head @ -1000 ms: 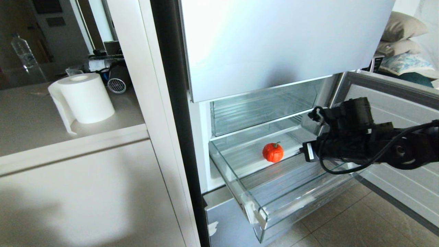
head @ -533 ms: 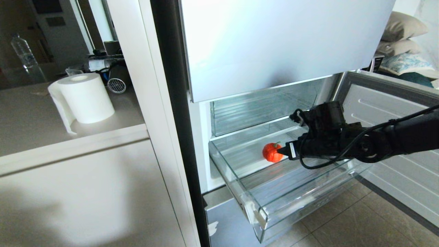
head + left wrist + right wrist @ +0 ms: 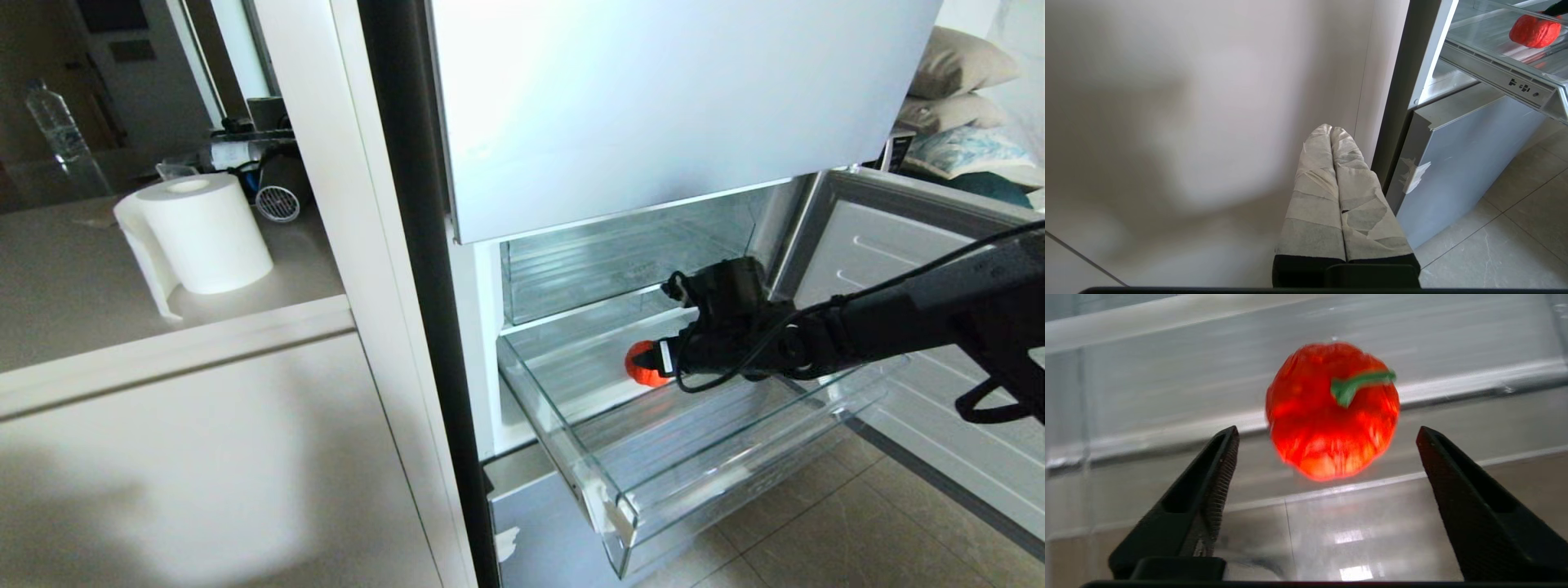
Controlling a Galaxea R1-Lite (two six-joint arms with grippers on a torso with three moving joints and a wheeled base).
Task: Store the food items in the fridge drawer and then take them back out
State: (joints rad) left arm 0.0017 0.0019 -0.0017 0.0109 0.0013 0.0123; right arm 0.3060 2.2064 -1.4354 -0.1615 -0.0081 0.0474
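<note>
My right gripper needs to move its fingers about 4 cm down and about 3 cm across toward the red-orange food item before closing on it, because they stop short of the item's sides in the right wrist view.
A glossy red-orange food item [image 3: 639, 365] with a green stem lies on the ribbed floor of the pulled-out clear fridge drawer [image 3: 563, 445]. My right gripper [image 3: 663, 358] reaches into the drawer from the right, a little above the piece. In the right wrist view the gripper [image 3: 1327, 428] is open, its black fingers [image 3: 1218, 465] wide apart but short of the food item [image 3: 1331, 412], which sits beyond the tips without touching them. My left gripper [image 3: 1331, 130] hangs shut and empty beside the cabinet, below the drawer; its taped fingers press together. The same food item [image 3: 1534, 32] shows there.
Directly above the drawer sits a clear bin [image 3: 620, 261], under the pale blue upper door [image 3: 653, 106]. The lower fridge door [image 3: 939, 269] stands open on the right behind my arm. A paper roll [image 3: 204, 233] and a bottle [image 3: 53, 122] stand on the counter at the left.
My right arm has stretched leftward and deeper into the drawer, bringing the gripper from well right of the food item up to it. The food item and the drawer have stayed put.
</note>
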